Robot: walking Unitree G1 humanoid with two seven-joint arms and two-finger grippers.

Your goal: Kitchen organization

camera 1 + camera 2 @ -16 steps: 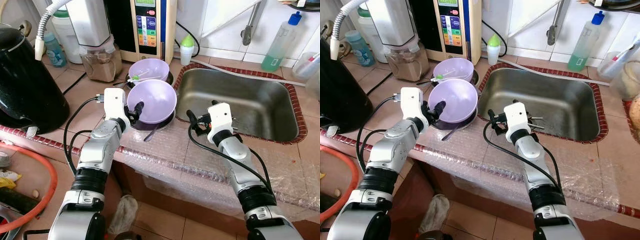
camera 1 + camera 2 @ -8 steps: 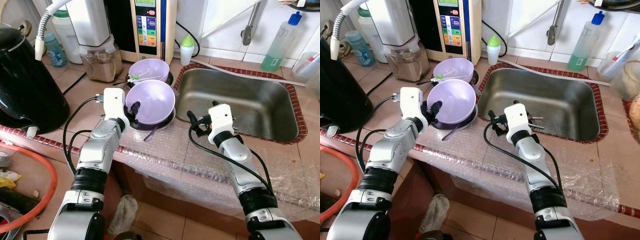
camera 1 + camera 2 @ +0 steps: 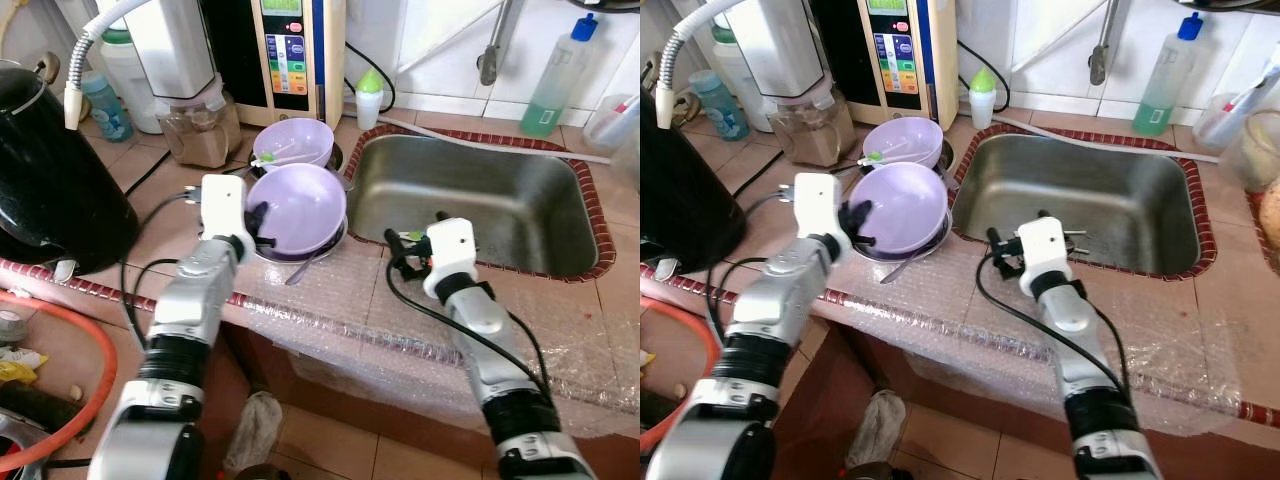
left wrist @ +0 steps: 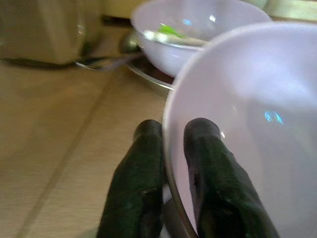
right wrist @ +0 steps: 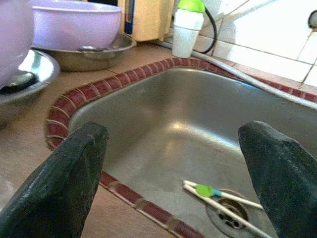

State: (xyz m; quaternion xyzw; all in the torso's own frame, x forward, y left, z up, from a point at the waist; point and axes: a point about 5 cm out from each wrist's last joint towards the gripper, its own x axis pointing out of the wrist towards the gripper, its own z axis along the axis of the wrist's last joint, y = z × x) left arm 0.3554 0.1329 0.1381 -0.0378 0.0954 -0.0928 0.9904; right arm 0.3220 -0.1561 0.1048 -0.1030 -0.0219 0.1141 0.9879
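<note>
My right gripper grips the large bowl's rim on the sink side next, since the other bowl (image 3: 294, 141) (image 5: 77, 26) crowds the large bowl's back.
A lilac bowl (image 3: 300, 200) rests in a shallow metal dish (image 3: 337, 237) on the tiled counter, left of the sink (image 3: 480, 200). My left gripper (image 3: 258, 222) is shut on the bowl's near rim; in the left wrist view one finger (image 4: 141, 178) is outside the bowl (image 4: 247, 124) and one inside. A second lilac bowl (image 3: 296, 142) with a green-handled utensil stands just behind. My right gripper (image 3: 402, 245) hovers open over the sink's front-left corner, its fingers (image 5: 64, 183) wide apart with nothing between them.
A black pot (image 3: 50, 160) stands at the left, with a blender (image 3: 195, 125), a microwave (image 3: 295, 50) and a small green-capped bottle (image 3: 370, 98) at the back. A green soap bottle (image 3: 560, 75) stands behind the sink. Bubble wrap (image 3: 420, 320) covers the front edge. A green-tipped utensil (image 5: 205, 190) lies by the drain.
The held bowl has stayed at about the same tilt in the metal dish. The camera has shifted slightly; the right gripper stays open by the sink.
</note>
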